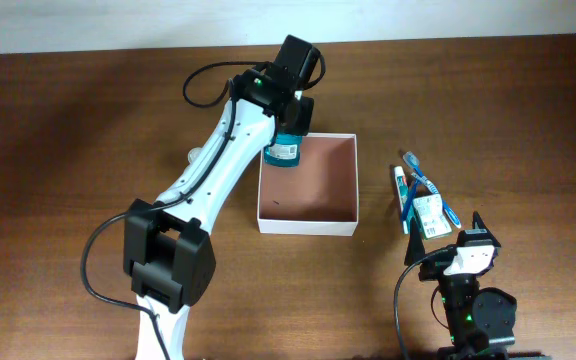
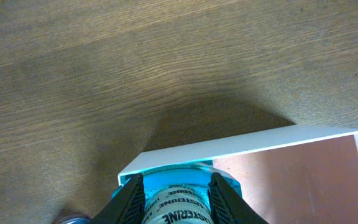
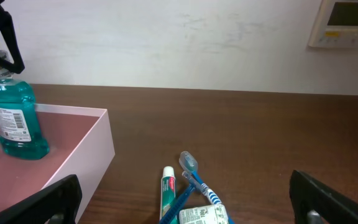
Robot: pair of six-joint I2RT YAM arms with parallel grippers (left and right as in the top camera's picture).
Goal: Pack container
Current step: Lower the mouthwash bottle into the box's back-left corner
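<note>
The bottom of the mouthwash bottle is low inside the container's sides. My left gripper will let go of the bottle, and it would stay in the corner of the container.
The container (image 1: 308, 221) is a shallow square box with white walls and a reddish-brown inside, at the table's middle. My left gripper (image 1: 290, 130) is shut on a small teal mouthwash bottle (image 1: 285, 150) and holds it upright over the container's far left corner. In the left wrist view the bottle (image 2: 178, 186) sits between my fingers (image 2: 176, 194), inside the container's white wall (image 2: 241, 147). In the right wrist view the bottle (image 3: 12, 118) stands just inside the container (image 3: 101, 146). My right gripper (image 1: 468, 245) is open and empty, near the front right.
Right of the container lies a small heap: a toothpaste tube (image 1: 402, 198), a blue toothbrush (image 1: 430, 190), a blue razor (image 3: 182, 198) and a small white packet (image 1: 429, 216). A small object (image 1: 195, 156) lies behind the left arm.
</note>
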